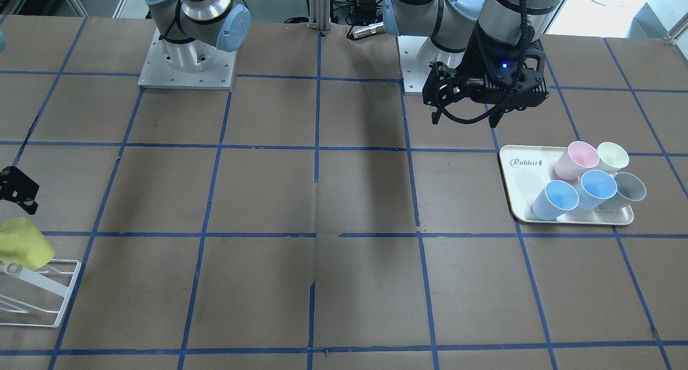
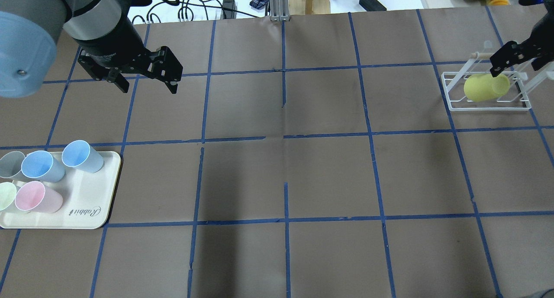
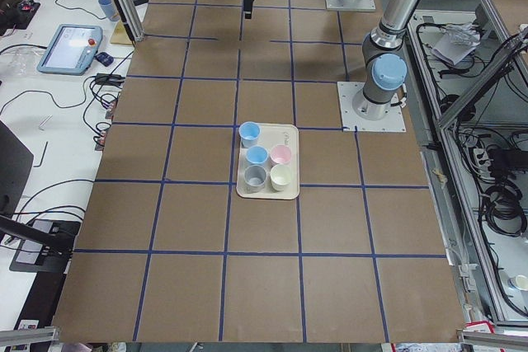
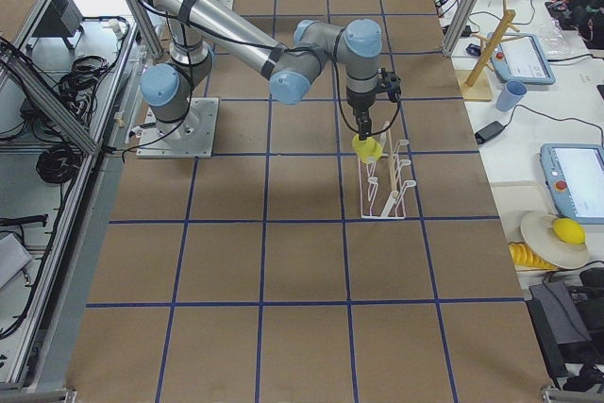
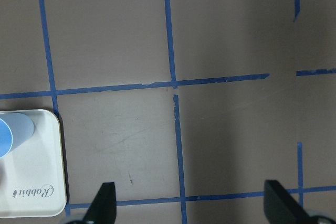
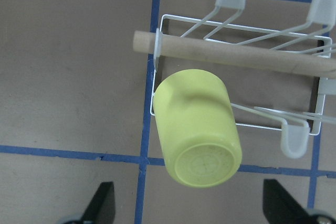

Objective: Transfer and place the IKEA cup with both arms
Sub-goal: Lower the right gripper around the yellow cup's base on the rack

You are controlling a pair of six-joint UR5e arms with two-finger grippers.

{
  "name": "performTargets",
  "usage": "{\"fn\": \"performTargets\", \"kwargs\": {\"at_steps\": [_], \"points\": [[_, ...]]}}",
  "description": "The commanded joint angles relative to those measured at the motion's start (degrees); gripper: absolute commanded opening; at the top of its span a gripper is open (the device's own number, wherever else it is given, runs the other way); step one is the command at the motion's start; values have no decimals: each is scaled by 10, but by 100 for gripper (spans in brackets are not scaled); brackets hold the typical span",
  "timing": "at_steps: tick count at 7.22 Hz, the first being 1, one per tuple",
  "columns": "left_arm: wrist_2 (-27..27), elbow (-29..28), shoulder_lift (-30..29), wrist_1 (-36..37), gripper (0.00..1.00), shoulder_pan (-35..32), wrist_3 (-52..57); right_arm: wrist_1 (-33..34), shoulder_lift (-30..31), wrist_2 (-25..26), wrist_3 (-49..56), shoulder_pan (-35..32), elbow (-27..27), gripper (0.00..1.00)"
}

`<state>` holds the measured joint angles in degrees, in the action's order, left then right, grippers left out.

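Note:
The robot's right gripper should next hand over the yellow IKEA cup, so it should grab the cup by its base end.
The yellow IKEA cup rests tilted on the white wire rack, base up, its mouth under the rack's wooden bar. It also shows in the overhead view, the front view and the right exterior view. My right gripper is open and empty just above the cup, not touching it; in the overhead view it hangs over the rack. My left gripper is open and empty, held above the table beyond the tray; it also shows in the front view and its wrist view.
The cream tray holds a pink cup, a pale yellow-green cup, two blue cups and a grey cup. The rack stands at the left in the front view. Blue tape grids the brown table.

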<state>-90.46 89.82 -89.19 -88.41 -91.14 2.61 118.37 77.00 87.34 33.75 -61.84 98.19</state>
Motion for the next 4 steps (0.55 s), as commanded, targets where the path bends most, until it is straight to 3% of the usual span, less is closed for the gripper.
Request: {"fn": "performTargets", "kwargs": {"at_steps": [1,4], "points": [[4,0,2,-1,100,0,0,18,-6,-3,19,6,16,98],[4,0,2,-1,100,0,0,33,-23,-3,25,7,17,99]]}}
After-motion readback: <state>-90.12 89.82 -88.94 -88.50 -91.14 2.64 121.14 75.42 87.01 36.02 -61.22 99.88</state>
